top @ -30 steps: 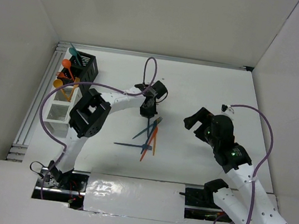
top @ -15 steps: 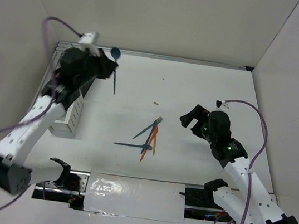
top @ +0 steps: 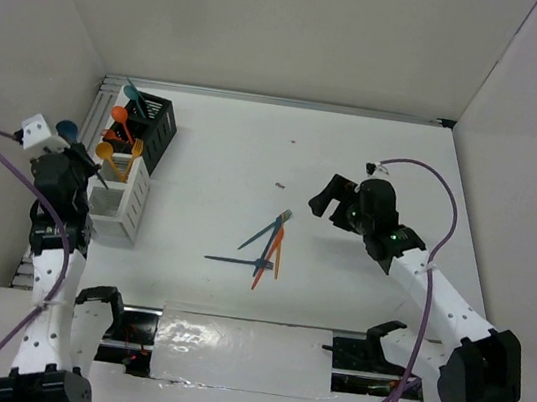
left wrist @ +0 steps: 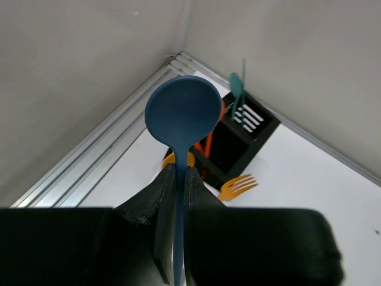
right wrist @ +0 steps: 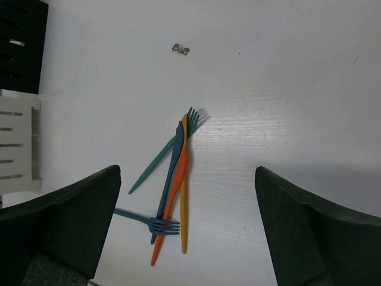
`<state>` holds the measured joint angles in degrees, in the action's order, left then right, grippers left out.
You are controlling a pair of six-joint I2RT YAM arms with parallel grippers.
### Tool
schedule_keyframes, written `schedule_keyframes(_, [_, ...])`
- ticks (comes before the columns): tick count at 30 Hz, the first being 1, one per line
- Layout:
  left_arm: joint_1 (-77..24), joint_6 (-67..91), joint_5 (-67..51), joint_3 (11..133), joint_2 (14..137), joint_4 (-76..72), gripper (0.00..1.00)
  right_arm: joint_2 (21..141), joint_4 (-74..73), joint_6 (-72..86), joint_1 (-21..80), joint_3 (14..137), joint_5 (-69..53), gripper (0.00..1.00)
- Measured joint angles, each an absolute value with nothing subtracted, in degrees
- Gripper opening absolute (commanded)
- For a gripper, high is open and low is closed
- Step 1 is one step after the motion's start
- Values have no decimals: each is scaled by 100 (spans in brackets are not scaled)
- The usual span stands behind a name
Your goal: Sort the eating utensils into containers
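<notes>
The spoon should stay in my left gripper for now, and I should lower the gripper about 8 cm first, then let go. Its handle end is above the white caddy [top: 119,201], so the spoon would tip over across the caddy's rim if I opened now.
A dark blue spoon [left wrist: 183,113] stands upright between the shut fingers of my left gripper [left wrist: 177,179]. That gripper [top: 77,160] hangs at the far left, above the white caddy [top: 119,201] and near the black caddy [top: 149,123]. Teal, orange and yellow utensils stand in the caddies. On the table's middle lies a pile of utensils [top: 267,246]: a teal fork [right wrist: 166,152], an orange knife [right wrist: 175,185], a yellow one [right wrist: 183,196] and a dark blue knife and fork [right wrist: 152,223]. My right gripper [top: 332,202] hovers open to the right of the pile, which shows between its fingers [right wrist: 186,173].
A small crumb of debris [top: 279,184] lies behind the pile. An aluminium rail [top: 72,162] runs along the table's left edge by the caddies. White walls close in the back and both sides. The black caddy [right wrist: 21,42] and white caddy [right wrist: 18,143] lie left of the pile.
My left arm has swung from the table's middle up and over to the far left, carrying the dark blue spoon. My right gripper has moved left toward the pile, still open.
</notes>
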<state>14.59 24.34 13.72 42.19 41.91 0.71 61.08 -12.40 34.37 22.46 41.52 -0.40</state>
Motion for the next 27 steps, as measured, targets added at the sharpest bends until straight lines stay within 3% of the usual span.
schedule_keyframes(6, [1828, 2541, 1579, 3463, 3391, 36, 0, 6490, -1092, 3269, 2244, 4340, -97, 100])
schedule_keyframes(17, [1986, 2582, 1645, 2650, 3420, -381, 0, 6993, -937, 3098, 2224, 4589, -244, 100])
schedule_keyframes(20, [1997, 2720, 1660, 2650, 3481, -375, 7, 7041, -934, 3096, 2224, 4593, -246, 100])
schedule_keyframes(21, [1994, 2755, 1671, 2650, 3514, -364, 13, 7057, -934, 3096, 2224, 4593, -248, 100])
schedule_keyframes(22, [1977, 2797, 1671, 2650, 3531, -340, 22, 7067, -930, 3096, 2224, 4598, -248, 100])
schedule_keyframes(23, [1951, 2873, 1682, 2650, 3577, -294, 43, 7076, -928, 3098, 2224, 4598, -248, 100])
schedule_keyframes(27, [1704, 3061, 1828, 2657, 3736, -56, 46, 7076, -913, 3103, 2224, 4598, -250, 100])
